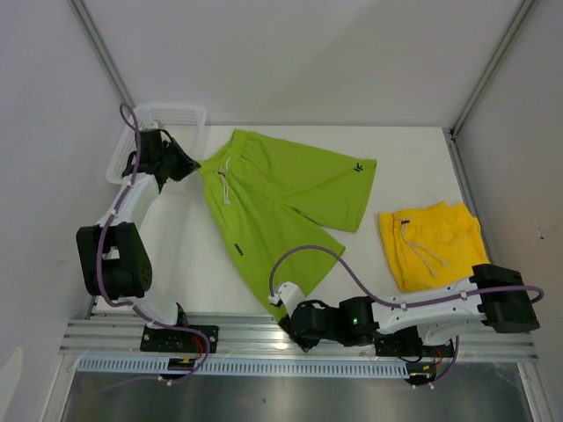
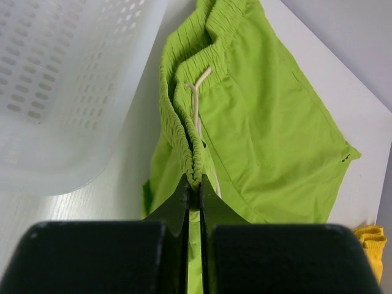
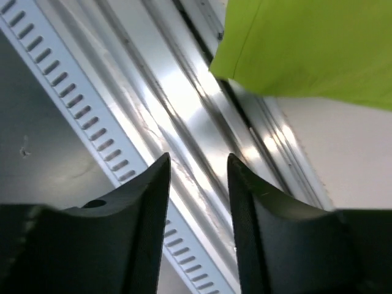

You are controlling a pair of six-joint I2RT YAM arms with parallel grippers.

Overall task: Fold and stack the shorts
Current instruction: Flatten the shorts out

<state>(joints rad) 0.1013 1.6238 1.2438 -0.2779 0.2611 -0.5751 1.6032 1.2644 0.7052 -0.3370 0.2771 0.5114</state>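
Observation:
The lime green shorts' near leg needs to be folded over the other leg, so my right gripper should next grab it by its outer hem corner (image 1: 277,312) (image 3: 226,66).
The lime green shorts (image 1: 280,195) lie spread flat mid-table, waistband at the far left, one leg reaching the near edge. My left gripper (image 1: 195,163) is shut on the bunched waistband, seen in the left wrist view (image 2: 195,177) with the shorts (image 2: 263,116) and their white drawstring (image 2: 197,98) beyond. The yellow shorts (image 1: 433,243), folded with a white drawstring, lie at the right. My right gripper (image 1: 288,322) is open and empty over the metal rail (image 3: 184,116) at the near edge, just short of the green leg's corner (image 3: 294,43).
A white mesh basket (image 1: 157,134) stands at the far left corner, right beside my left gripper; it also shows in the left wrist view (image 2: 61,86). Aluminium rails (image 1: 264,338) run along the near table edge. Frame posts stand at the back corners.

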